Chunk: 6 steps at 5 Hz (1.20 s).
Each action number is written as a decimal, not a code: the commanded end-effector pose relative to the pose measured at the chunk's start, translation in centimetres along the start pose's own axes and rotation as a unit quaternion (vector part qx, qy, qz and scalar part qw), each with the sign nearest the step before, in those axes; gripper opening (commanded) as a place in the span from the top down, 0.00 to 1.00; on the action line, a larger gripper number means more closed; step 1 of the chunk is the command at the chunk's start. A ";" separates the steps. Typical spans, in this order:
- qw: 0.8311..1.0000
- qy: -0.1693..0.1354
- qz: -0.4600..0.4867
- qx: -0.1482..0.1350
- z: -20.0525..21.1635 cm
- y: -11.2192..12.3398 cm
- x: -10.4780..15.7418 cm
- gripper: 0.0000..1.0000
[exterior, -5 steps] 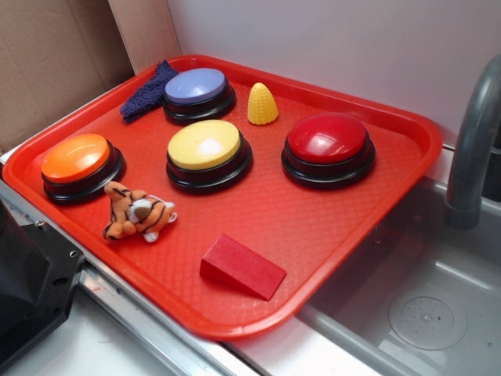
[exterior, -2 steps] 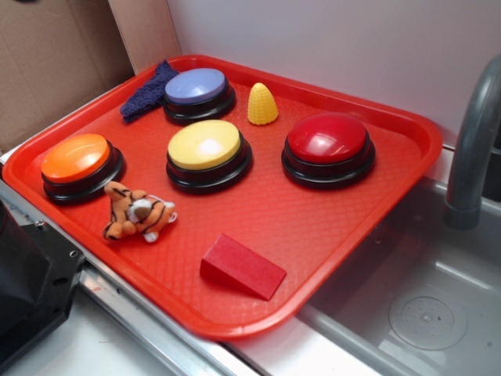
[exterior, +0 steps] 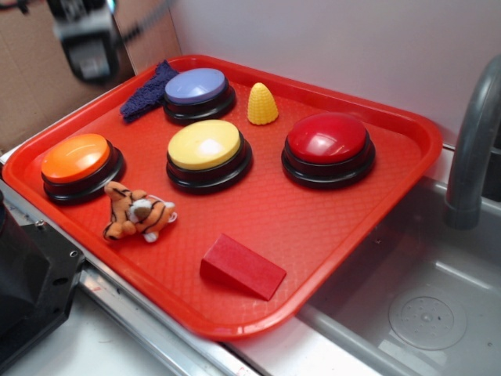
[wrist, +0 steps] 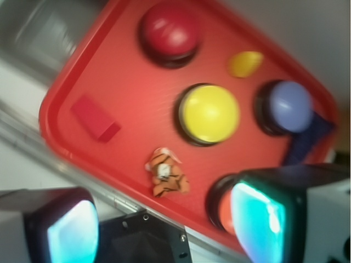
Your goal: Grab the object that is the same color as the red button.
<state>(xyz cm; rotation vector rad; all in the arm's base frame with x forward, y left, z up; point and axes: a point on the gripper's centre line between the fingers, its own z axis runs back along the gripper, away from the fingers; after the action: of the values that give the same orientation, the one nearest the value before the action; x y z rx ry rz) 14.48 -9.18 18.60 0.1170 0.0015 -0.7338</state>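
Note:
I will next grip the wedge with my gripper by its flat long sides, which face each other, because the wedge's top (exterior: pixel 244 265) slopes down to a thin edge.
The object, a small matte red wedge block (exterior: pixel 242 265) (wrist: pixel 95 118), lies near the front edge of the red tray (exterior: pixel 407 129). At the tray's right rear stands the red button (exterior: pixel 328 147) (wrist: pixel 170 34), a glossy dome on a black base. My gripper (exterior: pixel 86 43) shows blurred at the top left of the exterior view, high above the tray's back left corner and far from the wedge. In the wrist view the gripper (wrist: pixel 164 227) is open, its two teal pads wide apart with nothing between them.
On the tray also sit an orange button (exterior: pixel 80 165), a yellow button (exterior: pixel 207 153), a blue-purple button (exterior: pixel 198 93), a toy tiger (exterior: pixel 138 213), a yellow corn cob (exterior: pixel 262 104) and a dark blue cloth (exterior: pixel 147 90). A sink (exterior: pixel 423 305) and grey faucet (exterior: pixel 473 149) lie right.
My gripper has come into the exterior view at the top left, blurred by motion. Nothing on the tray has moved.

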 end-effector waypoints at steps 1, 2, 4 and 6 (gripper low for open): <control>0.964 0.037 -0.263 -0.010 -6.1 -2.6 0.5 0.00; 0.946 0.030 -0.324 0.013 -8.4 -2.8 1.5 0.00; 0.926 0.052 -0.373 -0.033 -12.0 -5.2 3.3 0.00; 0.931 0.087 -0.353 -0.023 -14.9 -6.0 4.2 0.00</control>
<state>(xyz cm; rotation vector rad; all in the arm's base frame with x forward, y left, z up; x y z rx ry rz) 15.11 -14.90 2.32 0.1339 0.2826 -1.4377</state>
